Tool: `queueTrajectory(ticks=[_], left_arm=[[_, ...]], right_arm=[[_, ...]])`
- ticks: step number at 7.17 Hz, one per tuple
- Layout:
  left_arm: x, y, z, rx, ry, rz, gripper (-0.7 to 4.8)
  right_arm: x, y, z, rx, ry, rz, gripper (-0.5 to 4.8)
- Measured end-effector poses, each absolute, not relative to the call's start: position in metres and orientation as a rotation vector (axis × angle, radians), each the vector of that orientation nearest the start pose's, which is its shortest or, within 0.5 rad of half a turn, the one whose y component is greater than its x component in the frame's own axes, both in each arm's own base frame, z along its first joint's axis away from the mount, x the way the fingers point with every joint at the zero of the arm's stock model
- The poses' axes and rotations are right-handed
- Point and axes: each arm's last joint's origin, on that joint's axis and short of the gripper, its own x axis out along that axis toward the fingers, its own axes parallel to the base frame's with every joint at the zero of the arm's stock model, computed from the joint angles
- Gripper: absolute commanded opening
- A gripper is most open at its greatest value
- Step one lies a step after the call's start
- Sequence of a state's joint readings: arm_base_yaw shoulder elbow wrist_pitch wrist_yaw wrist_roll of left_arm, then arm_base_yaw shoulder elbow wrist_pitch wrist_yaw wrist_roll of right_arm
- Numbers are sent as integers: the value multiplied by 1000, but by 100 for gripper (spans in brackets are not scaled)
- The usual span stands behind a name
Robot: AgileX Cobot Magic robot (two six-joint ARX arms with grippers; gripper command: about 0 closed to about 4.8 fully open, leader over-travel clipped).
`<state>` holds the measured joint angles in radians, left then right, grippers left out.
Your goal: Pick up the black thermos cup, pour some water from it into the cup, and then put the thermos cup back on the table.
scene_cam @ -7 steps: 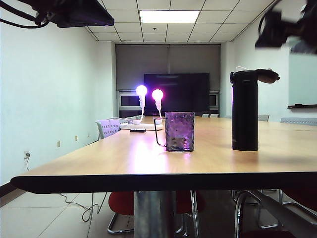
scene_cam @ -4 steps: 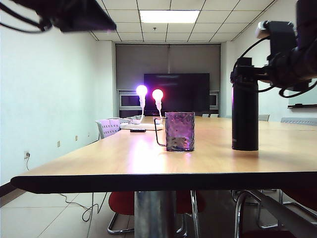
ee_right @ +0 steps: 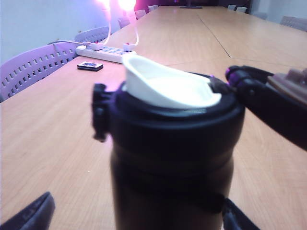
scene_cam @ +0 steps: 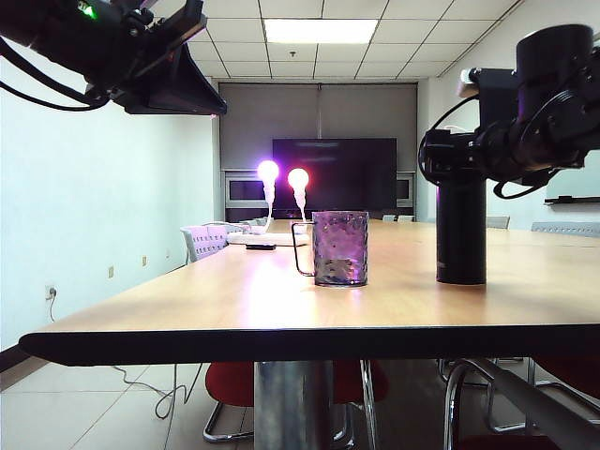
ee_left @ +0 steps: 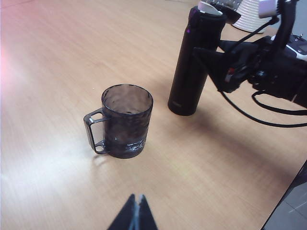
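Note:
My right gripper grabs the black thermos cup by its upper body (scene_cam: 461,194) next, to pour water into the glass cup (scene_cam: 340,248).
The black thermos cup (scene_cam: 461,234) stands upright on the table (scene_cam: 234,300), right of centre, its flip lid open and its pale spout (ee_right: 168,88) showing. My right gripper (ee_right: 132,215) is open around the upper body of the thermos cup (ee_left: 192,72). One finger is on each side, and the left fingertip (ee_right: 29,215) stands clear of the flask. The cup (scene_cam: 339,248), a dimpled bluish-grey glass with a thin dark handle, stands left of the thermos. My left gripper (ee_left: 135,211) is shut and hangs above the table near the cup (ee_left: 125,120), holding nothing.
A white power strip (scene_cam: 267,239) with two glowing bulbs (scene_cam: 268,171) lies farther back on the table, with a small dark device (scene_cam: 261,247) beside it. Chairs (scene_cam: 206,242) line the table's left side. The table edge (ee_left: 288,191) runs close by the thermos.
My right arm has come down from the upper right to the thermos cup, and its open jaws now straddle the flask's top. My left arm has dropped a little further into view.

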<state>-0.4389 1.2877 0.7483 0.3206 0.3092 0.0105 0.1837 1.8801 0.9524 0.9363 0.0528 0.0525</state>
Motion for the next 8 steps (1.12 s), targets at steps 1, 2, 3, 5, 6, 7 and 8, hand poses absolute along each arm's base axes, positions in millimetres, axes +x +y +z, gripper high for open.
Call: queueTrajectory(ticks=[1, 2, 3, 5, 6, 7, 8], left_arm=[[250, -127, 262, 25, 219, -747, -6], [250, -127, 262, 25, 218, -747, -6], [250, -127, 262, 25, 217, -747, -6], [250, -127, 263, 24, 214, -747, -6], [250, -127, 263, 24, 214, -748, -6], [250, -127, 263, 24, 214, -748, -6], [250, -127, 263, 24, 214, -748, -6]], right_arm=[[395, 72, 189, 52, 5, 131, 479], [401, 73, 184, 51, 13, 130, 479], [404, 73, 181, 50, 19, 116, 479], [417, 75, 168, 47, 40, 89, 479], [420, 76, 170, 48, 31, 89, 479], [424, 76, 170, 49, 24, 86, 479], [427, 77, 167, 48, 33, 82, 479]])
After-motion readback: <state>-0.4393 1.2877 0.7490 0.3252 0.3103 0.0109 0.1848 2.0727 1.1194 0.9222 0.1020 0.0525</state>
